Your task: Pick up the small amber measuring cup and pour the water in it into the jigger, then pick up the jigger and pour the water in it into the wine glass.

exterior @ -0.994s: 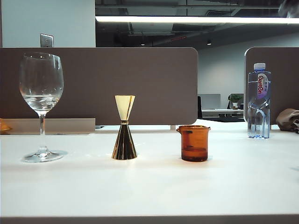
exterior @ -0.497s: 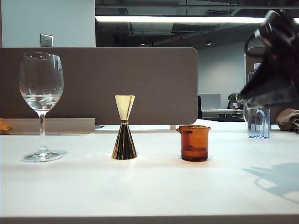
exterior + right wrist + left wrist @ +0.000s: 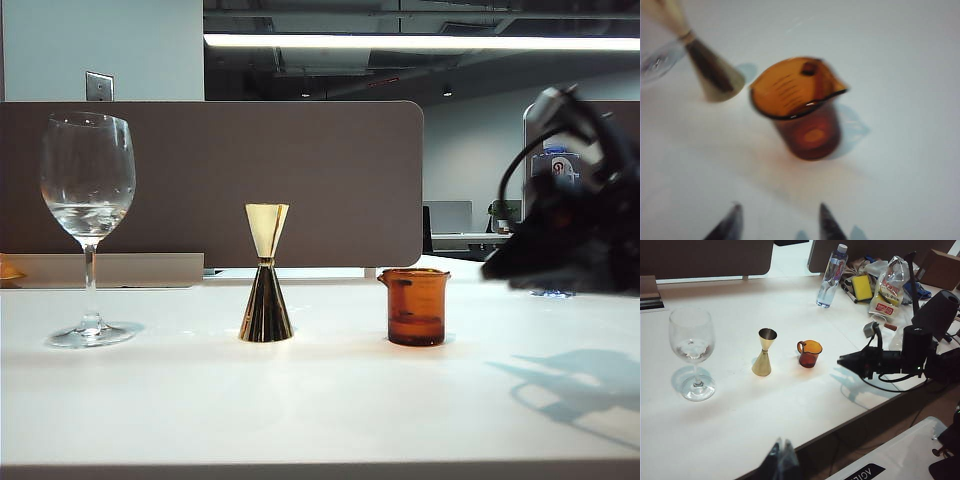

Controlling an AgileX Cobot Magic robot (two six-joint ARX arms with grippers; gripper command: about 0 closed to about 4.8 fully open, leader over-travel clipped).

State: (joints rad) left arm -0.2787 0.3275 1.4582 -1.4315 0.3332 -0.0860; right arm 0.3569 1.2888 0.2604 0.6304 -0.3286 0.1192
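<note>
My right gripper grabs the cup by its round body (image 3: pixel 810 132) next, leaving the small amber measuring cup's pouring spout (image 3: pixel 841 91) free to fill the jigger.
The small amber measuring cup (image 3: pixel 415 306) stands on the white table, right of the gold jigger (image 3: pixel 266 275). A faint water line shows low in the cup. The wine glass (image 3: pixel 88 200) stands far left. My right gripper (image 3: pixel 492 270) hovers level just right of the cup, apart from it. In the right wrist view its fingers (image 3: pixel 735 214) stand open on my right gripper (image 3: pixel 779 215), with the cup (image 3: pixel 797 107) ahead and the jigger (image 3: pixel 705 65) beyond. My left gripper (image 3: pixel 781 447) hangs shut over the table's near edge, far from cup (image 3: pixel 809 353), jigger (image 3: pixel 764 358) and glass (image 3: pixel 691 352).
A clear water bottle (image 3: pixel 832 275) stands behind the cup at the back of the table, mostly covered by the right arm in the exterior view. Bags, a yellow sponge (image 3: pixel 862 287) and other clutter lie at the table's far right. A brown partition (image 3: pixel 300 180) runs along the back.
The right arm has swung in from the upper right and dropped to cup height, now covering the bottle. Glass, jigger and cup have not moved.
</note>
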